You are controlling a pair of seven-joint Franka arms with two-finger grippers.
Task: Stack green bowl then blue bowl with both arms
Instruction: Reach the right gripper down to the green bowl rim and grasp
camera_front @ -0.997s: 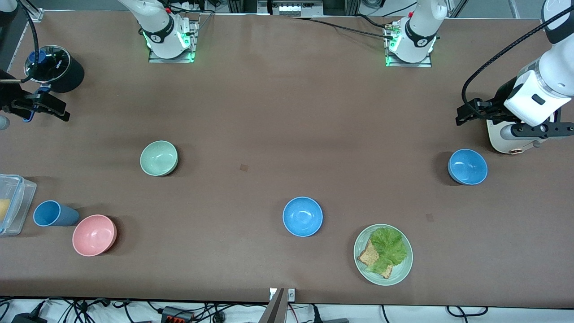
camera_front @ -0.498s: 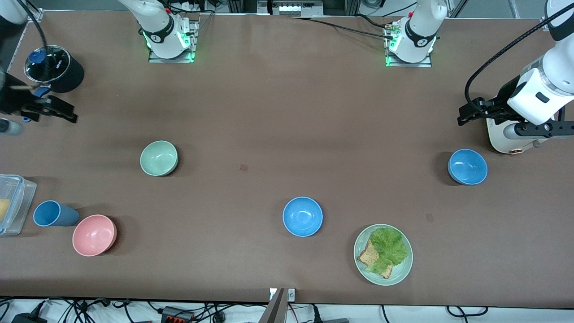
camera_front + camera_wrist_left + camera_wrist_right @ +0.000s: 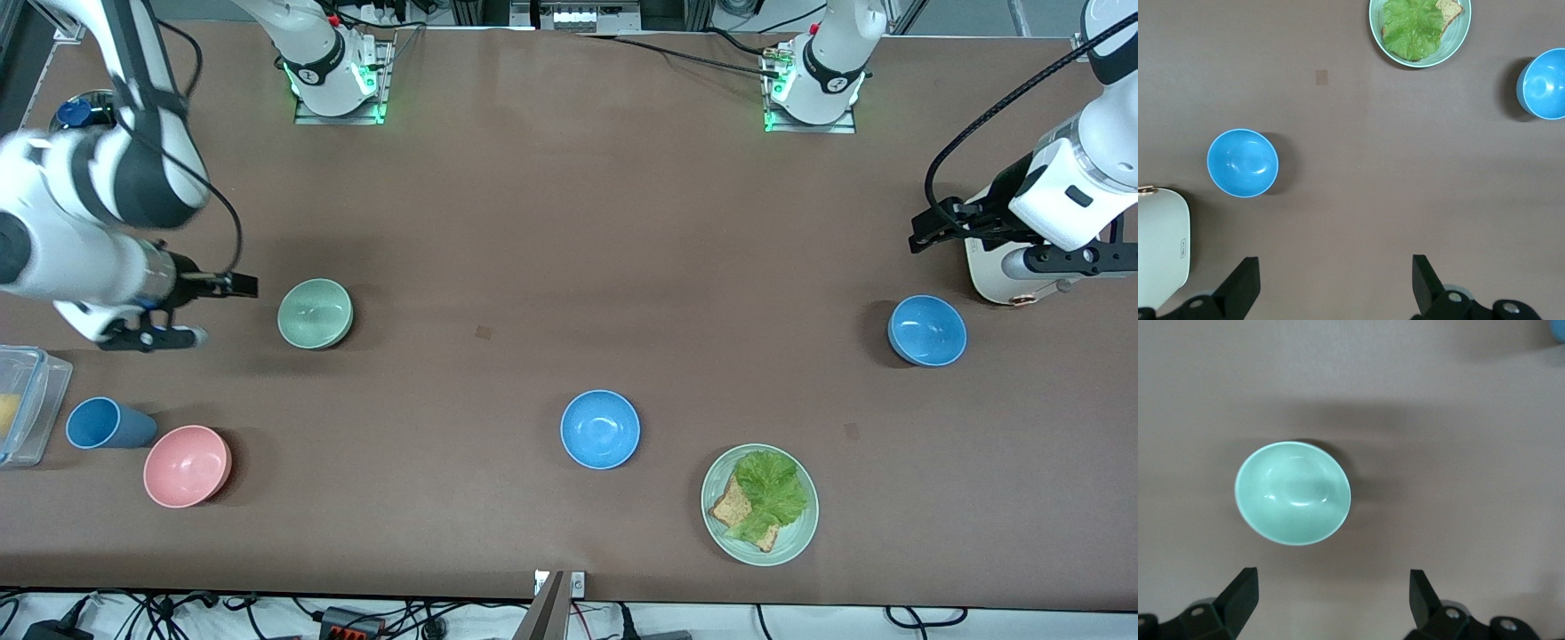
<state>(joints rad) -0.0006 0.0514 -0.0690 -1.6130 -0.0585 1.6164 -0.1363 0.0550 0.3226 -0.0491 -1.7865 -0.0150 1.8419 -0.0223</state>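
The robot's right gripper needs to grab the green bowl by its rim [image 3: 348, 302] next, so that it can stack the green bowl with the blue bowl.
The green bowl [image 3: 315, 313] stands upright and empty on the brown table; it also shows in the right wrist view [image 3: 1293, 492]. My right gripper [image 3: 242, 285] is open and empty, in the air over bare table just beside this bowl, toward the right arm's end; its open jaws show in its wrist view [image 3: 1331, 595]. One blue bowl [image 3: 600, 428] sits mid-table, nearer the front camera. The second blue bowl [image 3: 926, 330] sits near the left arm's end. My left gripper [image 3: 923, 235] is open and empty over the table by that second bowl. The left wrist view shows both blue bowls [image 3: 1243, 163] [image 3: 1543, 84].
A green plate [image 3: 716, 524] with lettuce and toast lies near the front edge. A pink bowl [image 3: 188, 465], a blue cup [image 3: 105, 423] and a clear container [image 3: 22, 400] sit at the right arm's end. A white device [image 3: 994, 271] lies under the left arm.
My right arm has swung in from the table's end and its open gripper now hangs beside the green bowl. My left gripper has barely moved. No bowl has moved.
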